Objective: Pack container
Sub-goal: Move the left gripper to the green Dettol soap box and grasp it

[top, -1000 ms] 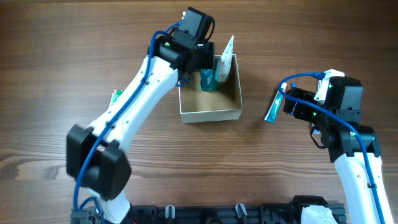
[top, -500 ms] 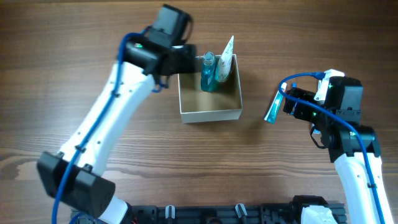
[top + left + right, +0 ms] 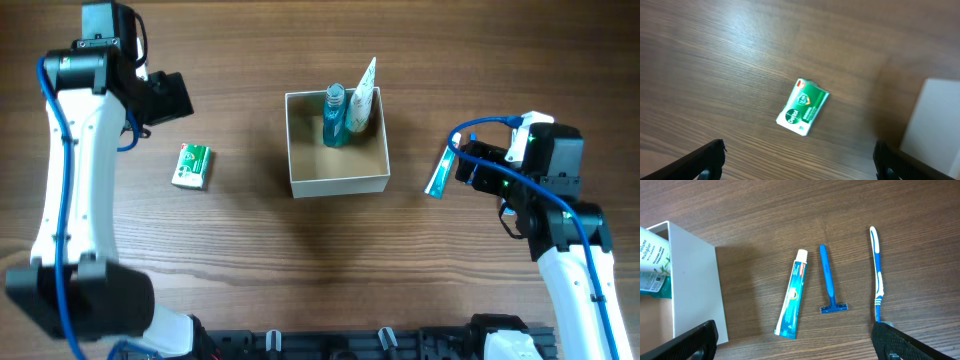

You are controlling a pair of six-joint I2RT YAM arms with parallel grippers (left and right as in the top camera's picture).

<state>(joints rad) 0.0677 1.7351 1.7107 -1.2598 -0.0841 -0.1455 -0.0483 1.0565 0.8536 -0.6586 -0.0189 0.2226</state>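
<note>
The left gripper grabs the green-and-white Dettol carton by its two long sides next, which leaves its far end free to enter the container (image 3: 338, 184).
The container (image 3: 338, 184), a cream-walled open box, stands mid-table. A blue bottle (image 3: 334, 117) and a white tube (image 3: 363, 100) stand upright against its far wall. My left gripper (image 3: 172, 98) hovers open and empty at the far left. Just below it lies a green-and-white carton (image 3: 191, 166). In the left wrist view the carton (image 3: 803, 107) lies flat ahead of the wide-apart jaws (image 3: 799, 167). My right gripper (image 3: 795, 342) is open and empty above a toothpaste tube (image 3: 793, 293), a blue razor (image 3: 829, 280) and a blue toothbrush (image 3: 877, 272).
The container's white wall (image 3: 695, 275) stands left of the toothpaste in the right wrist view, and the same box's wall (image 3: 935, 120) shows at the right edge of the left wrist view. Bare wood lies between the carton and the container.
My left arm swung left from the container's far corner to above the carton, its jaws opening. The blue bottle stays standing in the container. The right arm has not moved.
</note>
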